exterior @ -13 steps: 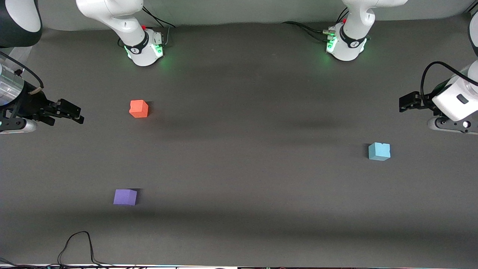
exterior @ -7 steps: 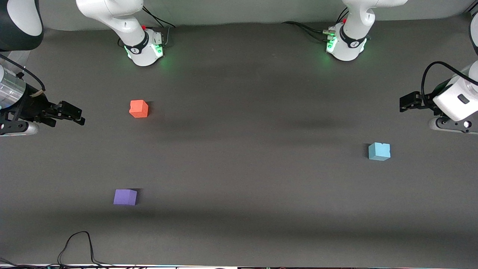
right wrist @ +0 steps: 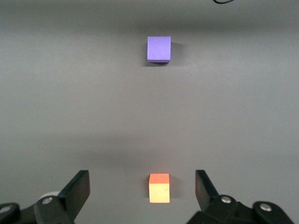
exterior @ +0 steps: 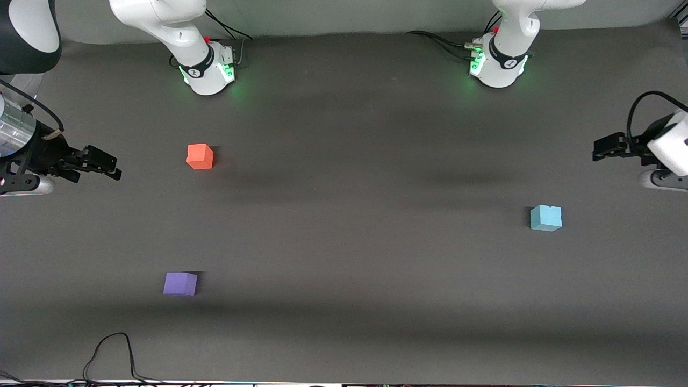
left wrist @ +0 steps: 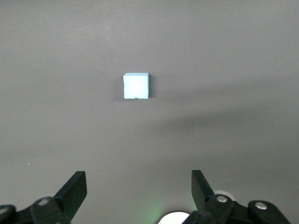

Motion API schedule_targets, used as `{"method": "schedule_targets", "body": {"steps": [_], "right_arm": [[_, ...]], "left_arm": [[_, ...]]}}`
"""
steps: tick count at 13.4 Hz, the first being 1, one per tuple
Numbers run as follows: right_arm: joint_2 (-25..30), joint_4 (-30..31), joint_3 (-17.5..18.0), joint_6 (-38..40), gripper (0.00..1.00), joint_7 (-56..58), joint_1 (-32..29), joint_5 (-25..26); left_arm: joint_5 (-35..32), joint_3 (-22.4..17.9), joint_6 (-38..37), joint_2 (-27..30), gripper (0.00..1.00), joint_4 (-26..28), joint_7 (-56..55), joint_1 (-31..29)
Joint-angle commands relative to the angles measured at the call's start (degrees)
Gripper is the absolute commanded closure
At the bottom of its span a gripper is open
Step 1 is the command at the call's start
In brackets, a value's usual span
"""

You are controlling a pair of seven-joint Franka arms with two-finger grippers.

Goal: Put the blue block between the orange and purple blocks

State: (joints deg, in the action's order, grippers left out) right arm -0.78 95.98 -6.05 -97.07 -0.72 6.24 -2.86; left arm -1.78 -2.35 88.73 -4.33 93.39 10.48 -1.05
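Note:
My left gripper grabs the blue block (exterior: 545, 217) by its opposite sides next, to set it between the orange and purple blocks.
The blue block (exterior: 545, 217) (left wrist: 136, 86) sits alone on the dark mat toward the left arm's end of the table. The orange block (exterior: 199, 156) (right wrist: 159, 188) and the purple block (exterior: 180, 283) (right wrist: 159, 49) lie toward the right arm's end, the purple one nearer the front camera, with a wide bare gap between them. My left gripper (exterior: 599, 150) (left wrist: 139, 179) hangs open and empty over the mat at its end of the table, apart from the blue block. My right gripper (exterior: 110, 166) (right wrist: 141, 179) is open and empty, above the mat beside the orange block.
The two arm bases (exterior: 207, 70) (exterior: 497, 64) stand along the table's back edge with green lights on. A black cable (exterior: 107, 349) loops onto the mat at the edge nearest the front camera, near the purple block.
My left gripper has drawn back toward its end of the table, away from the middle. The right gripper has barely shifted. The blocks have not moved.

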Motion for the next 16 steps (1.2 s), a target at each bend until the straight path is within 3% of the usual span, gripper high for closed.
{"method": "schedule_targets", "body": {"steps": [1, 5, 9, 16], "right_arm": [[-0.6, -1.3, -0.2, 1.0, 0.00, 0.4, 0.1, 0.9], [-0.7, -1.4, -0.2, 1.0, 0.00, 0.4, 0.1, 0.9], [-1.5, -1.7, -0.2, 1.0, 0.00, 0.6, 0.2, 1.0], [-3.3, -1.9, 0.0, 1.1, 0.00, 0.2, 0.4, 1.2]], "left_arm": [[-0.4, 0.1, 4.2, 0.5, 0.00, 3.3, 3.7, -0.6], [-0.9, 0.1, 7.7, -2.9, 0.00, 4.2, 6.3, -0.7], [-2.3, 0.1, 22.8, -3.3, 0.00, 16.3, 6.8, -0.7], [-2.3, 0.1, 48.1, -11.3, 0.00, 28.7, 7.0, -1.8]]}}
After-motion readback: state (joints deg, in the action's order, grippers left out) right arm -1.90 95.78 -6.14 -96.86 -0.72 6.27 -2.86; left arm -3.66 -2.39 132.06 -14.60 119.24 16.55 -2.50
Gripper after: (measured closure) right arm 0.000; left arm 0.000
